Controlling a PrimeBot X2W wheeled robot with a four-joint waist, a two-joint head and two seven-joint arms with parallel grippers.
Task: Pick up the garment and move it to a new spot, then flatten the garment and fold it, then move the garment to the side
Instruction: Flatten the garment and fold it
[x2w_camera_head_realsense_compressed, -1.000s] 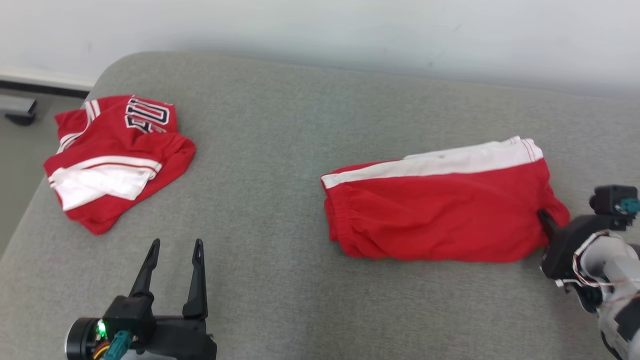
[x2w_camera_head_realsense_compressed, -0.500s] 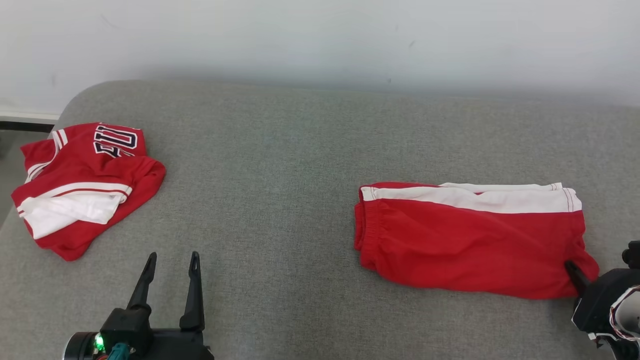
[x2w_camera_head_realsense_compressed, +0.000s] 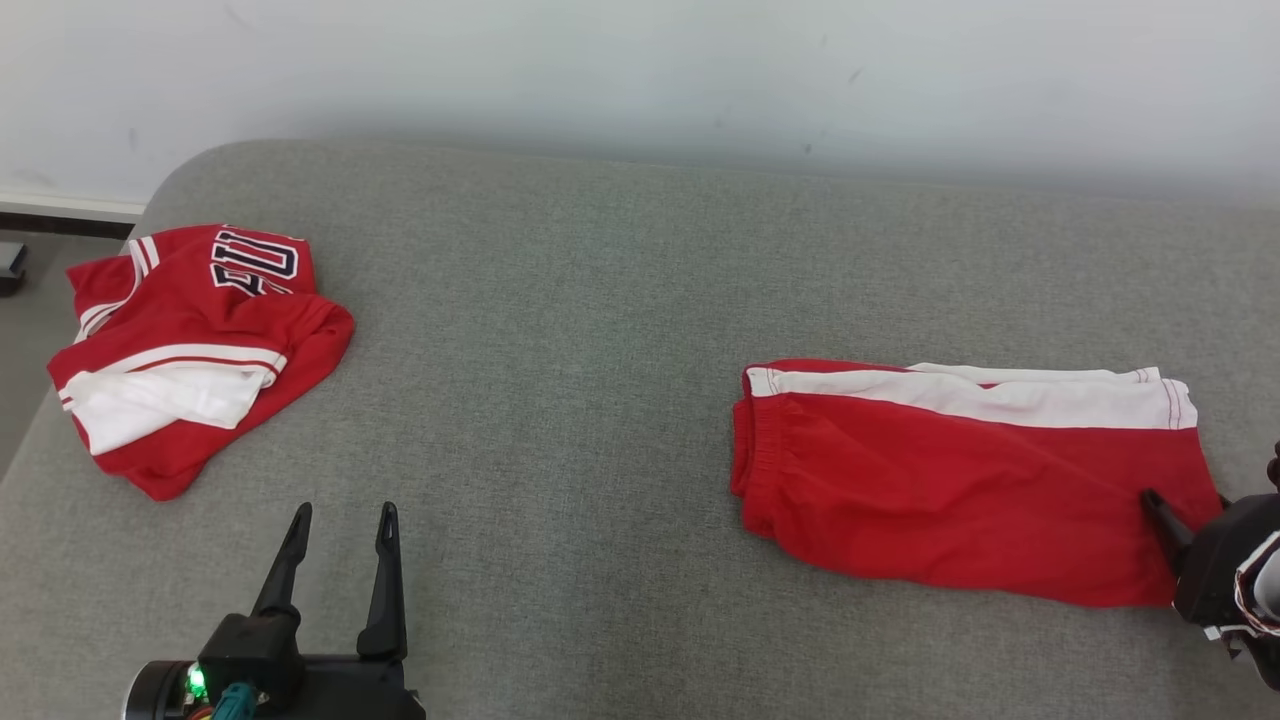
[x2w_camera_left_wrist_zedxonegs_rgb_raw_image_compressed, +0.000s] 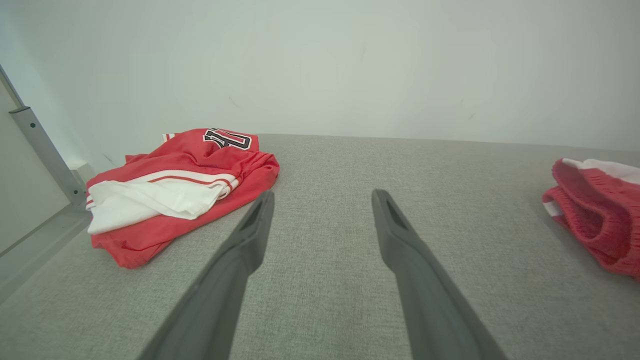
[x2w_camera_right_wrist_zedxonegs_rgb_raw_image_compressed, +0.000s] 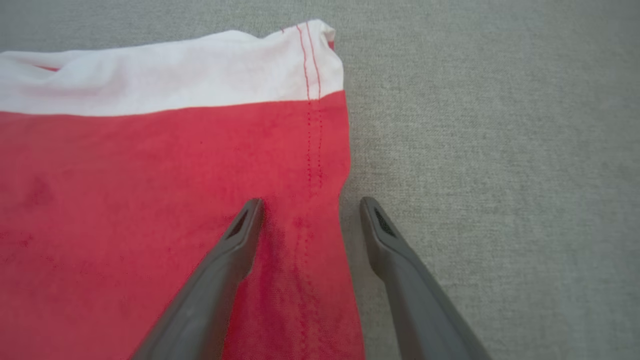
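Note:
My right gripper is about to grab the shorts (x2w_camera_head_realsense_compressed: 960, 480) by the stitched red leg hem (x2w_camera_head_realsense_compressed: 1182, 504), so that it can fold them.
The garment (x2w_camera_head_realsense_compressed: 960, 480), red shorts with a white side stripe, lies folded flat on the right of the grey cushion (x2w_camera_head_realsense_compressed: 600, 300). My right gripper (x2w_camera_head_realsense_compressed: 1175, 520) stands open at the garment's near right corner. In the right wrist view the right gripper (x2w_camera_right_wrist_zedxonegs_rgb_raw_image_compressed: 310, 205) has one finger over the red cloth (x2w_camera_right_wrist_zedxonegs_rgb_raw_image_compressed: 150, 175) and the other over bare cushion, with the hem edge between them and nothing pinched. My left gripper (x2w_camera_head_realsense_compressed: 345, 515) is open over bare cushion at the lower left, far from the garment. Past the open left gripper (x2w_camera_left_wrist_zedxonegs_rgb_raw_image_compressed: 324, 195), the garment's waistband (x2w_camera_left_wrist_zedxonegs_rgb_raw_image_compressed: 595, 220) shows at the right edge.
A second red and white jersey (x2w_camera_head_realsense_compressed: 190, 350) with dark lettering lies crumpled near the cushion's left edge, seen beyond the left fingers (x2w_camera_left_wrist_zedxonegs_rgb_raw_image_compressed: 175, 195). A pale wall (x2w_camera_head_realsense_compressed: 640, 70) runs behind the cushion. Floor drops off at the far left (x2w_camera_head_realsense_compressed: 20, 330).
The right gripper dragged the garment rightward, away from the jersey, then opened and let go of its corner. The head camera shifted. The left gripper kept still.

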